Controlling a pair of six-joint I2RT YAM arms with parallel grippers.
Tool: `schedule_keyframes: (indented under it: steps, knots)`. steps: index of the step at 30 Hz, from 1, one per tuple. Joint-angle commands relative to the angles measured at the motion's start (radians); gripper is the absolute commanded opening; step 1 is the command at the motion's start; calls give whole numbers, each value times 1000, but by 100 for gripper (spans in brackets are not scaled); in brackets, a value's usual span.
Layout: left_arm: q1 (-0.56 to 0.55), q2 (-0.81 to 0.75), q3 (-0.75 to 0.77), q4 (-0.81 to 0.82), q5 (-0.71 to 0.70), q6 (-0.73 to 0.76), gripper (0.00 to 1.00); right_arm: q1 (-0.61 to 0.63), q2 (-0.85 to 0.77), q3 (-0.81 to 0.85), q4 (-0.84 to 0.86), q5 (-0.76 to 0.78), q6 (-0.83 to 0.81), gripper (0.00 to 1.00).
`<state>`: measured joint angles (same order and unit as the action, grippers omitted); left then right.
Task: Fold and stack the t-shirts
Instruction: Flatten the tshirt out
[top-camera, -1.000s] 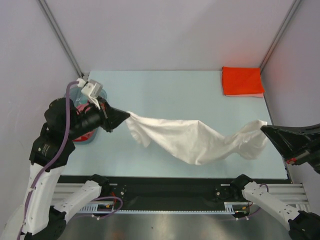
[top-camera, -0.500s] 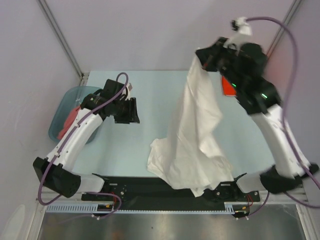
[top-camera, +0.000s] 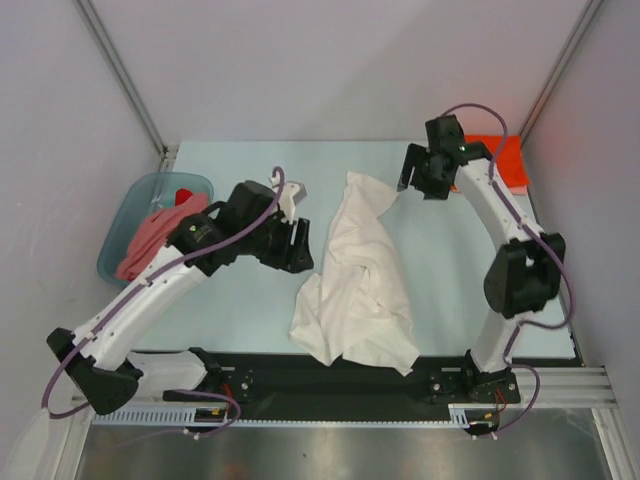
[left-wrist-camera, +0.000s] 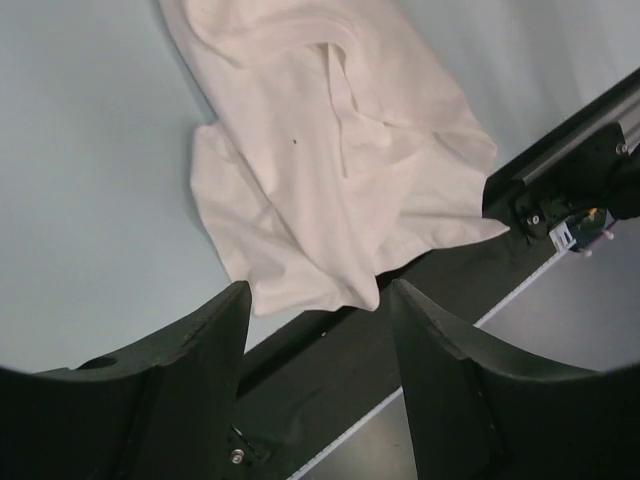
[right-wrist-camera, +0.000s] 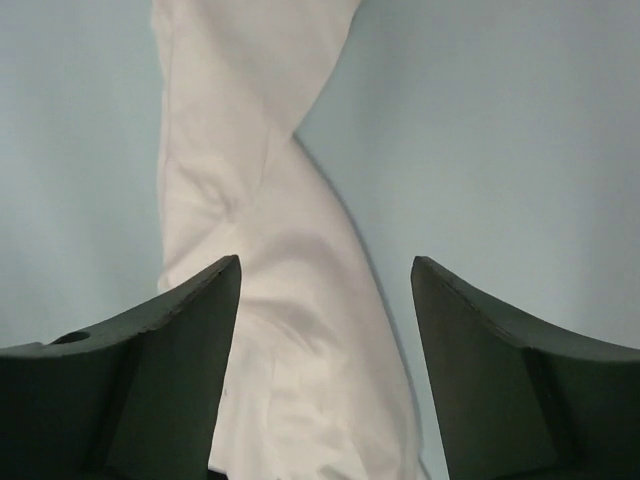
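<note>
Both grippers can stretch the white t-shirt open for folding once my left gripper has hold of its loose fold mid-heap (top-camera: 362, 264) (left-wrist-camera: 338, 70), so my left gripper needs to grab the t-shirt there next.
A large white t-shirt (top-camera: 355, 275) lies crumpled in a long heap down the middle of the table, and its near edge reaches the black front rail. My left gripper (top-camera: 298, 250) is open just left of it, holding nothing; in the left wrist view the shirt (left-wrist-camera: 320, 160) lies beyond the gripper (left-wrist-camera: 318, 290). My right gripper (top-camera: 418, 182) hovers open by the shirt's far end, and in the right wrist view the cloth (right-wrist-camera: 270, 230) lies under the gripper (right-wrist-camera: 325, 262). An orange-red t-shirt (top-camera: 508, 160) sits folded at the back right, partly hidden by the right arm.
A blue-grey basin (top-camera: 135, 195) stands off the table's left edge with a salmon-pink tee (top-camera: 150, 238) and a red one (top-camera: 186, 195) in it. The black front rail (top-camera: 250, 378) runs along the near edge. Frame posts rise at both back corners.
The right gripper has opened and come down; the white shirt it held aloft has dropped into a heap. The left gripper has moved right, toward the shirt.
</note>
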<state>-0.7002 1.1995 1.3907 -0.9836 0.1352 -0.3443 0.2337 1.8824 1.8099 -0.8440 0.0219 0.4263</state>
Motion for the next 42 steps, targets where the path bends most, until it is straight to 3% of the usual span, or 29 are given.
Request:
schedule_keyframes:
  steps: [1,4,8,11,14,15,18,19,23,30,39,42]
  knots:
    - [-54,53,-74,111,93,-50,63,27,-277,-157,11,-199,-52,75]
    - [-137,115,-98,193,132,-71,65,58,-409,-392,71,-373,-31,76]
    - [-189,228,-127,345,178,-145,65,115,-558,-654,138,-376,20,75]
    - [-216,299,-118,402,178,-185,58,98,-658,-806,189,-439,74,62]
    - [-217,382,-133,457,185,-217,47,110,-715,-911,269,-505,118,40]
    - [-219,412,-139,476,188,-228,46,116,-714,-923,281,-513,124,31]
    - [-222,484,-144,508,193,-255,50,139,-687,-948,278,-511,115,24]
    - [-222,501,-136,499,178,-262,57,147,-681,-951,279,-513,109,22]
    - [-222,554,-124,471,114,-279,59,151,-651,-965,281,-505,91,23]
    - [-222,617,-125,447,89,-288,57,156,-588,-983,304,-504,60,37]
    - [-213,681,-128,444,104,-291,58,171,-479,-974,325,-504,46,37]
    - [-208,684,-134,464,121,-292,50,188,-445,-965,332,-491,43,37]
